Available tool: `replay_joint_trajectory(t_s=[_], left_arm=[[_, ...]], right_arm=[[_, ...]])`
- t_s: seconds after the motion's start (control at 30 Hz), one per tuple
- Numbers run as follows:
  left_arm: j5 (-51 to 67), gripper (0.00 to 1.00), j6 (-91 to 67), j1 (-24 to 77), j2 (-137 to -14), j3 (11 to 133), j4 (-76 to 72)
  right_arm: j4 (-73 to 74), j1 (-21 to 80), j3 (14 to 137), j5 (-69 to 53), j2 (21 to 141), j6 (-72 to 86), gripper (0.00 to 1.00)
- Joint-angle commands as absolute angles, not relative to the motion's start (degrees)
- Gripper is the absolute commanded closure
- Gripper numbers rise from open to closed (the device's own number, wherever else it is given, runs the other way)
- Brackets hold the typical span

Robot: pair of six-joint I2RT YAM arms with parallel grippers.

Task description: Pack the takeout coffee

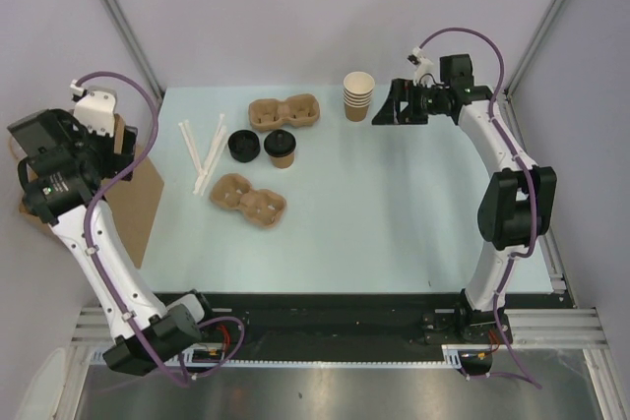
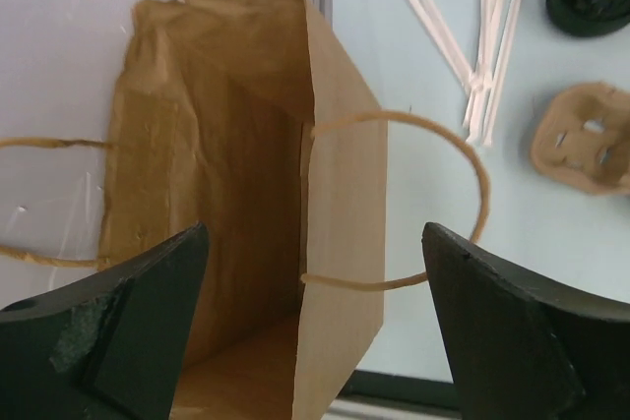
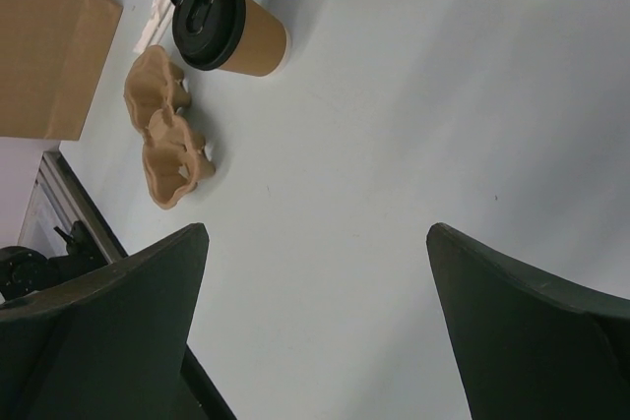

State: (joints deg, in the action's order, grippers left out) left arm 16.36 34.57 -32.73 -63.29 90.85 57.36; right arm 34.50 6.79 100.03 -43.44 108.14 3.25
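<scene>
The bag's opening has to stay free to take the coffee (image 1: 281, 148), so the robot's left gripper needs to grab the bag by its rim between the ends of the handle.
The takeout coffee (image 1: 281, 148), a tan paper cup with a black lid, stands upright mid-table; the right wrist view shows it at the upper left (image 3: 232, 29). My right gripper (image 3: 315, 243) hangs open above bare table, well to the right of the cup, and in the top view it sits (image 1: 384, 108) beside the cup stack. My left gripper (image 2: 315, 243) is open at the table's far left, over the mouth of a brown paper bag (image 2: 340, 184). The bag's right wall and its string handle (image 2: 463, 140) lie between the fingers, untouched.
A loose black lid (image 1: 244, 147) lies just left of the coffee. Two pulp cup carriers (image 1: 284, 112) (image 1: 248, 198) sit behind and in front of it. White stirrers (image 1: 202, 152) lie further left. A stack of lidless cups (image 1: 358, 95) stands next to the right gripper.
</scene>
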Motion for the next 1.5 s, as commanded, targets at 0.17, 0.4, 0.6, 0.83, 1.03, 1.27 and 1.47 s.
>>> replay_joint_trajectory(t_s=[0.17, 0.4, 0.6, 0.83, 1.03, 1.27, 1.47], left_arm=[[11.60, 0.06, 43.94, -34.89, -67.76, 86.66, 60.38], [12.30, 0.14, 45.79, -34.89, -71.01, 87.10, 60.12], [14.85, 0.47, 45.61, -34.89, -72.42, 87.54, 60.56], [17.57, 0.97, 46.84, -34.72, -72.86, 91.14, 61.87], [18.63, 1.00, 50.71, -32.00, -70.41, 95.27, 62.14], [18.89, 1.00, 52.12, -22.25, -70.66, 104.31, 63.10], [18.11, 1.00, 51.77, -9.24, -74.70, 118.61, 62.23]], right_arm=[[33.39, 6.15, 101.87, -46.58, 108.37, 4.83, 0.00], [34.28, 5.71, 101.87, -46.85, 107.76, 4.48, 0.00], [34.28, 5.19, 100.55, -46.32, 106.35, 4.57, 0.01], [33.49, 5.45, 99.23, -45.70, 104.94, 4.92, 0.01], [33.14, 5.45, 100.02, -44.91, 104.33, 4.75, 0.01], [33.84, 5.01, 101.07, -43.69, 103.36, 3.43, 0.00], [34.10, 1.76, 100.55, -42.72, 100.82, 2.81, 0.00]])
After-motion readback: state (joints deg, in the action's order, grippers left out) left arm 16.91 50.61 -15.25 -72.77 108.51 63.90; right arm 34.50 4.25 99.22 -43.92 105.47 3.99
